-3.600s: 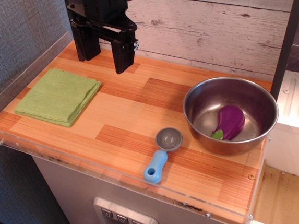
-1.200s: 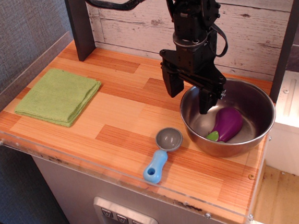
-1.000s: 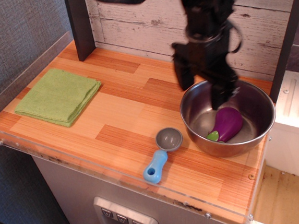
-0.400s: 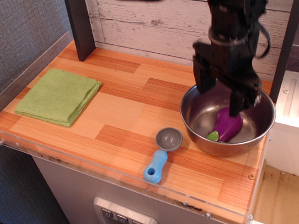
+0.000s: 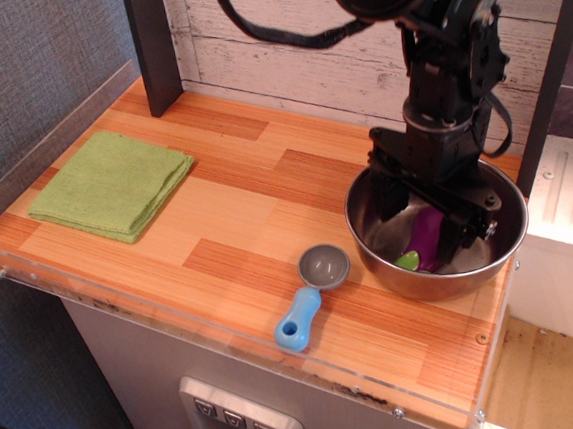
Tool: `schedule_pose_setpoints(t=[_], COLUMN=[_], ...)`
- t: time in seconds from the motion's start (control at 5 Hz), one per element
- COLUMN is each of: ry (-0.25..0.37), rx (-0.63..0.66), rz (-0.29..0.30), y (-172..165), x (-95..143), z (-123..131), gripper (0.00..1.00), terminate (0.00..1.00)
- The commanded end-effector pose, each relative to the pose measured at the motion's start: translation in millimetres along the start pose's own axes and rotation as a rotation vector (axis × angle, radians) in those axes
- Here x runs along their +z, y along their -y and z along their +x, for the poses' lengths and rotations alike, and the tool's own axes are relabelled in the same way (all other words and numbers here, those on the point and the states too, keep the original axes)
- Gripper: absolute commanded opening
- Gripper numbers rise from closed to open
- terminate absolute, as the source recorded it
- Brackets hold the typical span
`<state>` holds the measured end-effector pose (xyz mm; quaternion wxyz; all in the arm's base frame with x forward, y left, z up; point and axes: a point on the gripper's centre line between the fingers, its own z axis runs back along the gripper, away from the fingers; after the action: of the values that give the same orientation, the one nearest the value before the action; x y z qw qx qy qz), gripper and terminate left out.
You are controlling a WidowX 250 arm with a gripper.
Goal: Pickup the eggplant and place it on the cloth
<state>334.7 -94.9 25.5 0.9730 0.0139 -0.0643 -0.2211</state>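
The eggplant needs to go on the green cloth (image 5: pixel 111 186). My gripper should pick it up by its purple body (image 5: pixel 427 234) next.
The purple eggplant (image 5: pixel 428 237) with its green cap lies inside the steel bowl (image 5: pixel 505 242) at the right of the table. My black gripper (image 5: pixel 424 227) is lowered into the bowl, open, with one finger on each side of the eggplant; I cannot tell whether the fingers touch it. The arm hides most of the eggplant. The light-green folded cloth (image 5: pixel 112 182) lies flat at the left of the table, far from the gripper.
A grey scoop with a blue handle (image 5: pixel 308 299) lies near the front edge, just left of the bowl. A dark post (image 5: pixel 152 46) stands at the back left. A wooden plank wall runs behind; a clear rim edges the table.
My gripper moved from the back left across to the bowl, then dropped down into it so its fingers straddle the eggplant. The bowl shifted slightly. The eggplant shifted slightly with the bowl; the cloth and scoop stayed put.
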Motion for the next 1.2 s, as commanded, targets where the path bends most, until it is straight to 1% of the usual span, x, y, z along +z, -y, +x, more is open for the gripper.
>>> schedule_pose_setpoints(t=[0.0, 0.2, 0.4, 0.6, 0.8, 1.0], ry=[0.053, 0.045, 0.036, 0.031, 0.035, 0.105], rx=[0.078, 0.098, 0.086, 0.050, 0.015, -0.014], rz=[-0.023, -0.069, -0.072, -0.052, -0.065, -0.097], y=[11, 9, 3, -5, -14, -23], x=[-1, -2, -1, 7, 16, 51], z=[11, 11, 13, 17, 22, 28], gripper=[1.00, 1.00, 0.00, 0.00, 0.00, 0.00], terminate=[0.00, 0.00, 0.00, 0.00, 0.00, 0.00])
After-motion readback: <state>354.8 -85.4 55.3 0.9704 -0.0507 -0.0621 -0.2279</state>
